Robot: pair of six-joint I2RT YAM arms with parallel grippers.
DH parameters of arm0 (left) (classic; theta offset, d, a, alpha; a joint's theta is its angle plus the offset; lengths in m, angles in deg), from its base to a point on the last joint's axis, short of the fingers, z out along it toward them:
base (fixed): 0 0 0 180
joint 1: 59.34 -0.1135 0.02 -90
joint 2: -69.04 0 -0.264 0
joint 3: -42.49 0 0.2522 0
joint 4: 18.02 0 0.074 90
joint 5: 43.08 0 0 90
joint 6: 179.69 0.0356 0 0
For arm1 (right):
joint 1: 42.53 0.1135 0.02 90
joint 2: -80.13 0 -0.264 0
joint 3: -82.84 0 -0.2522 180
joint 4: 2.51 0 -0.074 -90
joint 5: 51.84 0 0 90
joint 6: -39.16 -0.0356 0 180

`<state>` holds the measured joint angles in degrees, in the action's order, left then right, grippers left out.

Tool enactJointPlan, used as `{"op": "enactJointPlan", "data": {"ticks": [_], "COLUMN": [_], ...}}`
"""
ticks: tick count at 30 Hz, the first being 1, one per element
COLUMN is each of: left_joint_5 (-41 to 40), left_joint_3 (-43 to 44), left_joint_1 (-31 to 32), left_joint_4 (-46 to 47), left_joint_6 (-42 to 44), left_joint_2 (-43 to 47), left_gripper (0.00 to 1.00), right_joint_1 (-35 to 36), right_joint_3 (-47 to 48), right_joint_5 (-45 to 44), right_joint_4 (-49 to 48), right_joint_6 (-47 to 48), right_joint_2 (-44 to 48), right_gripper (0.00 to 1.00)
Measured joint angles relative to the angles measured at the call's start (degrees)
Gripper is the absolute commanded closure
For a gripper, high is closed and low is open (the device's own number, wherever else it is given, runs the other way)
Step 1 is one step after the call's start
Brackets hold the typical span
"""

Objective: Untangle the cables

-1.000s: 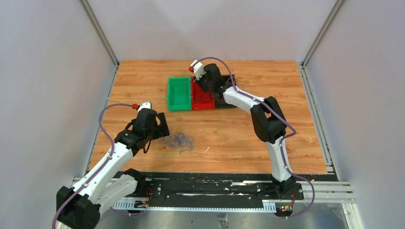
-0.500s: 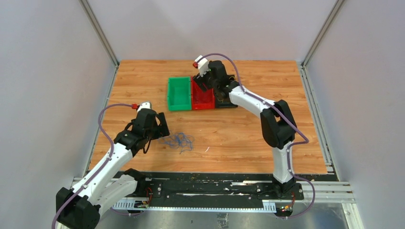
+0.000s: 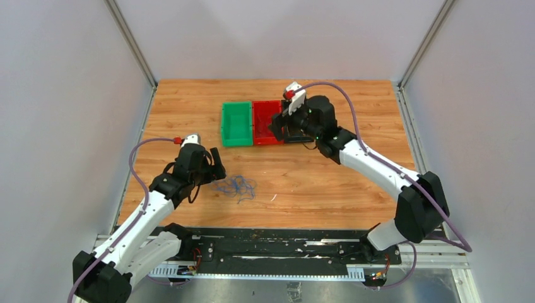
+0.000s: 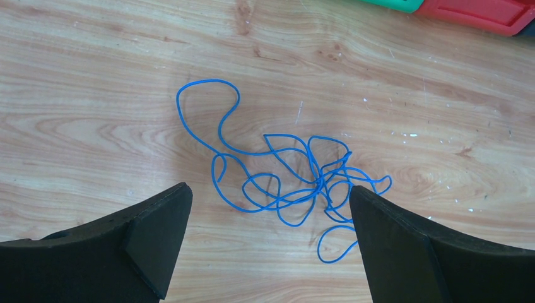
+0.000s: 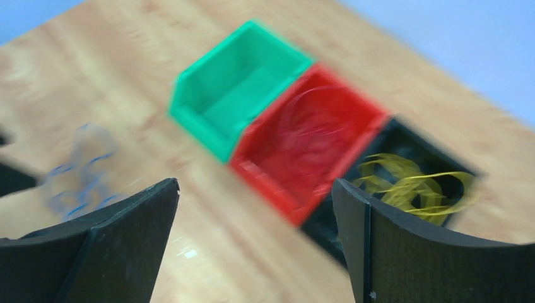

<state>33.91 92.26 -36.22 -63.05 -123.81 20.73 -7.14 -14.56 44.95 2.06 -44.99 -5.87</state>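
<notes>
My right gripper grabs the blue cable (image 3: 236,186) by its bunched parts next, so the cable's loops beside my left gripper stay free to untangle.
A tangled blue cable (image 3: 236,186) (image 4: 318,181) lies loose on the wooden table. My left gripper (image 3: 213,166) (image 4: 268,188) hovers just left of it, open, with nothing between its fingers. My right gripper (image 3: 281,126) (image 5: 253,183) is open and empty, raised at the near side of the bins. A red cable (image 5: 315,126) is coiled inside the red bin (image 3: 265,123) (image 5: 296,202). A yellow cable (image 5: 416,186) fills the black bin (image 5: 410,142). The right wrist view is blurred by motion; the blue cable (image 5: 82,170) shows faintly at its left.
A green bin (image 3: 236,123) (image 5: 240,95) stands left of the red one, touching it, with nothing visible inside. The three bins form a row at the table's far middle. Grey walls with metal rails enclose the table on three sides.
My right gripper has opened wide and risen from the red bin, its elbow swinging outward. The left arm and blue cable have hardly moved.
</notes>
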Motion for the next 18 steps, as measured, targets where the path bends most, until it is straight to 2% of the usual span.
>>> {"op": "enactJointPlan", "data": {"ticks": [3, 7, 13, 18], "left_joint_5": [0.35, 0.55, 0.37, 0.46], "left_joint_3": [0.0, 0.0, -0.24, -1.31], "left_joint_1": [0.0, 0.0, 0.0, 0.0], "left_joint_4": [0.24, 0.39, 0.35, 0.28], "left_joint_6": [-0.96, -2.12, -3.41, -4.0], "left_joint_2": [-0.37, -0.5, 0.13, 1.33], "left_gripper": [0.0, 0.0, 0.0, 0.0], "right_joint_1": [1.66, 9.05, 16.76, 17.97], "right_joint_3": [-5.4, -7.08, -4.87, -1.49], "right_joint_5": [8.98, 15.67, 16.57, 15.72], "right_joint_4": [-1.07, -0.72, 3.61, 6.16], "right_joint_6": [-5.7, -9.99, -10.16, -8.61], "right_joint_2": [1.7, -3.17, -12.83, -19.19], "right_gripper": [0.03, 0.04, 0.04, 0.06]}}
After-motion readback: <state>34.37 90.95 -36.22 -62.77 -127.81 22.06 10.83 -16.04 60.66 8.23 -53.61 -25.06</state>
